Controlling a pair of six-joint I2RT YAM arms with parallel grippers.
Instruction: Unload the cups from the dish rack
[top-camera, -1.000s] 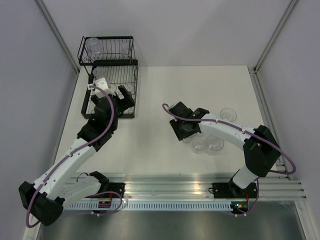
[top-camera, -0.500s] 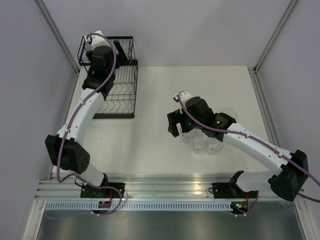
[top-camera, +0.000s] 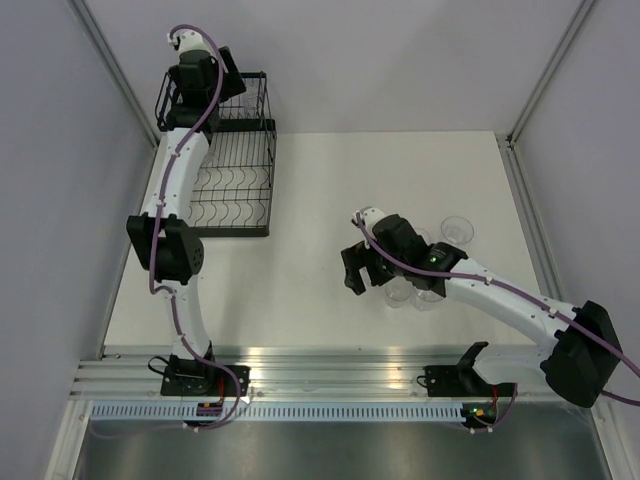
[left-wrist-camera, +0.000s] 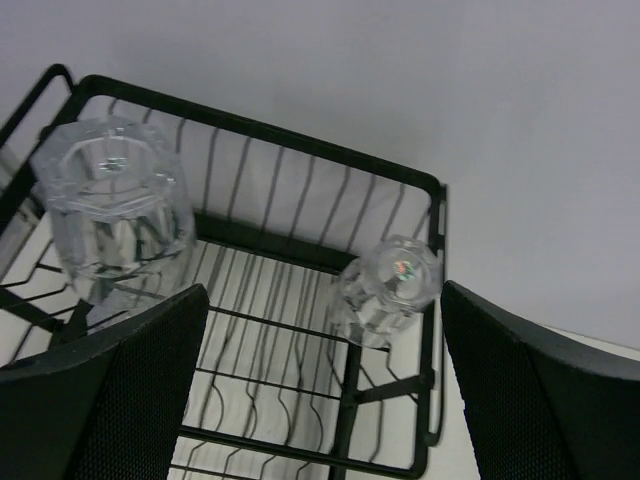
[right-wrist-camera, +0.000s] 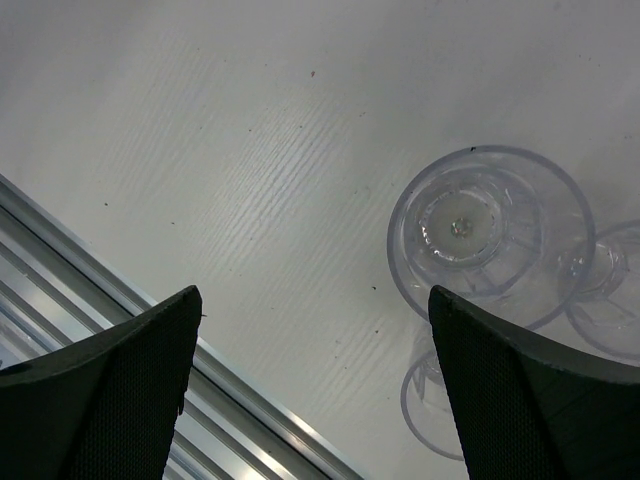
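Note:
I need to grab the upside-down cup around its base end (top-camera: 251, 87) (left-wrist-camera: 402, 270) with my left gripper. The cup's rim end then stays free, so I can hand the cup over to my right gripper.
The black wire dish rack (top-camera: 232, 170) stands at the far left of the table. In the left wrist view two clear cups sit upside down on its upper tier (left-wrist-camera: 300, 250), one at the left (left-wrist-camera: 115, 215) and one at the right corner (left-wrist-camera: 388, 290). My left gripper (top-camera: 205, 78) hovers over that tier, open and empty (left-wrist-camera: 320, 400), nearer the right cup. My right gripper (top-camera: 360, 270) is open and empty (right-wrist-camera: 315, 390), just left of a group of upright cups (top-camera: 402, 292) on the table; the nearest shows in its wrist view (right-wrist-camera: 480, 235).
The rightmost cup (top-camera: 457, 229) stands close beside the others on the right of the table. The aluminium rail (top-camera: 340, 375) runs along the near edge, close below my right gripper (right-wrist-camera: 90, 290). The back wall is right behind the rack.
My left arm has stretched from the rack's lower tier up and back over the upper tier. My right gripper has swung round and now sits a little nearer, at the left of the cup group.

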